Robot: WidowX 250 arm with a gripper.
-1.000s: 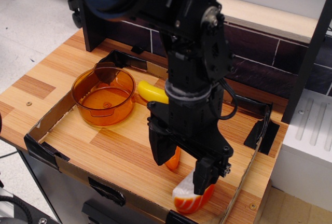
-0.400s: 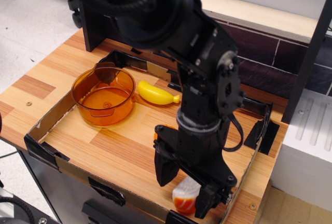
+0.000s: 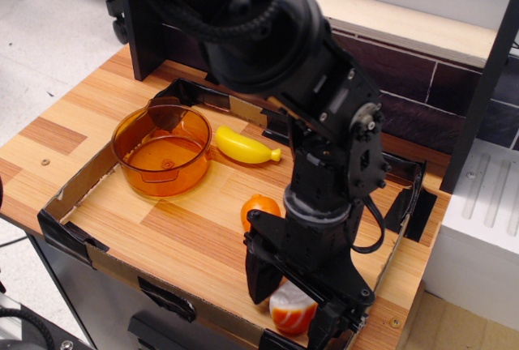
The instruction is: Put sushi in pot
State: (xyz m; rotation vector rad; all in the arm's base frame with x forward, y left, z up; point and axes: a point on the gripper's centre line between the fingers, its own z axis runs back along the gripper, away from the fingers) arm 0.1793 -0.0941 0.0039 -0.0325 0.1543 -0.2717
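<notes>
Next, my gripper takes the sushi by its white rice part to put the sushi in the amber pot.
The sushi, white rice side up with an orange striped salmon side, lies near the front right corner of the tray. My black gripper is open and straddles it, one finger on its left and the other finger on its right. The fingers are down at the sushi's level; I cannot tell if they touch it. The amber translucent pot stands empty at the tray's left, well away from the gripper.
A yellow toy banana lies right of the pot. An orange toy carrot sits just behind the gripper. A low cardboard tray wall with black tape corners rims the wooden surface. A white appliance stands right.
My gripper has moved forward and down, from over the carrot to around the sushi. The carrot and banana, earlier partly hidden by the arm, now show. The sushi has hardly moved.
</notes>
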